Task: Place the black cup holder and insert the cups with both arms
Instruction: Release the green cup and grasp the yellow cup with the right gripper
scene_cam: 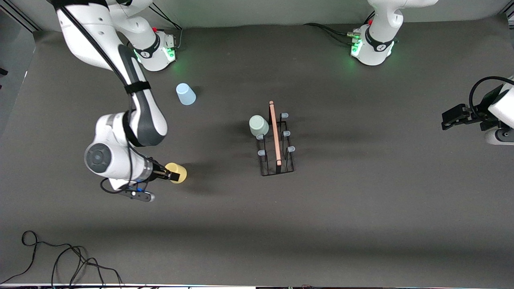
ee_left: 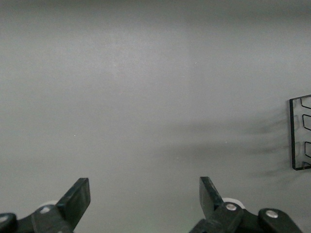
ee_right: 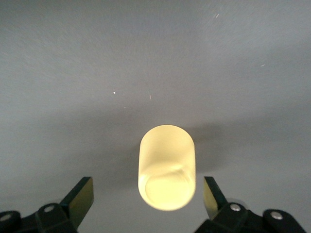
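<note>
The robot's right hand needs to take hold of the yellow cup by its side [scene_cam: 176, 173] next, so that the cup can go to the black cup holder [scene_cam: 276, 138].
The black cup holder [scene_cam: 276, 138] stands mid-table, wooden rod on top; one end of it shows in the left wrist view [ee_left: 300, 133]. A pale grey-green cup [scene_cam: 259, 125] sits over one of its pegs at the end nearer the robots. The light blue cup [scene_cam: 186, 94] rests mouth down on the table near the right arm's base. The yellow cup [scene_cam: 176, 172] [ee_right: 167, 167] is on the table between the fingers of my open right gripper [scene_cam: 172, 175] [ee_right: 146, 189], untouched. My left gripper [scene_cam: 445, 119] [ee_left: 145, 189] waits open and empty at its end of the table.
Loose black cables [scene_cam: 60, 257] lie at the table's front corner at the right arm's end. Both green-lit bases [scene_cam: 160, 50] [scene_cam: 371, 48] stand along the edge farthest from the front camera, with cables running off them.
</note>
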Action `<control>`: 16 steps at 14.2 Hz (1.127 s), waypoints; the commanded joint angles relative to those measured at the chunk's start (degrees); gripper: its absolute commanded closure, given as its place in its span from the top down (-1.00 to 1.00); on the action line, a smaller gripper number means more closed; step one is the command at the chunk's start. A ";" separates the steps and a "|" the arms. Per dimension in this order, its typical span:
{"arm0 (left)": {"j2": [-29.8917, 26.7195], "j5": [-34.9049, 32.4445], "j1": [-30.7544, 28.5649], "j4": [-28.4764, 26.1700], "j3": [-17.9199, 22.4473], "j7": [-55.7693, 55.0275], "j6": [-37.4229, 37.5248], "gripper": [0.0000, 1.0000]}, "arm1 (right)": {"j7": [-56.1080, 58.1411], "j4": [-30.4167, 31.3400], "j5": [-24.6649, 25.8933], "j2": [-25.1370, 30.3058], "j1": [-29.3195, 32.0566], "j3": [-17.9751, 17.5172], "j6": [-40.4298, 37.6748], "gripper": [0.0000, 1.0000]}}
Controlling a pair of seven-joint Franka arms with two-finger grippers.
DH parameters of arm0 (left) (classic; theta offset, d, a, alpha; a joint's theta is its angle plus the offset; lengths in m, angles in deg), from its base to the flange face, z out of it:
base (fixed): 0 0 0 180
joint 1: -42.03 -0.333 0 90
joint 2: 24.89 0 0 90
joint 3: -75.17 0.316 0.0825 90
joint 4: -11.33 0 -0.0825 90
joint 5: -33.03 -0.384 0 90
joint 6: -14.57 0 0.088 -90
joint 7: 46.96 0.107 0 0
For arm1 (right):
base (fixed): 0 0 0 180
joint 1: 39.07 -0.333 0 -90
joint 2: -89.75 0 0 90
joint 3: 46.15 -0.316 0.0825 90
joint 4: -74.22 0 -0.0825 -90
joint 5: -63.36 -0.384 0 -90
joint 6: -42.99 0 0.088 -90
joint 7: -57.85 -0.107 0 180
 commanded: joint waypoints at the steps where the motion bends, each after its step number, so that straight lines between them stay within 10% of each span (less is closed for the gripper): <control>1: 0.22 0.05 -0.05 0.31 -0.05 0.41 0.03 1.00 | 0.54 -0.14 -0.17 -3.48 -0.69 -0.01 2.20 0.99; 11: 0.49 0.05 -0.05 0.66 -0.05 0.58 0.03 1.00 | 0.71 2.41 -0.26 -4.72 -0.86 -0.10 4.40 0.93; 14: 0.49 0.05 -0.14 0.66 -0.05 0.67 0.12 1.00 | 2.55 2.15 -0.26 -3.84 -0.69 -0.01 3.79 -0.73; 16: 0.49 0.05 -0.05 0.66 -0.05 0.23 0.12 1.00 | 3.00 1.80 -0.26 -2.26 -0.42 -0.01 3.26 -0.95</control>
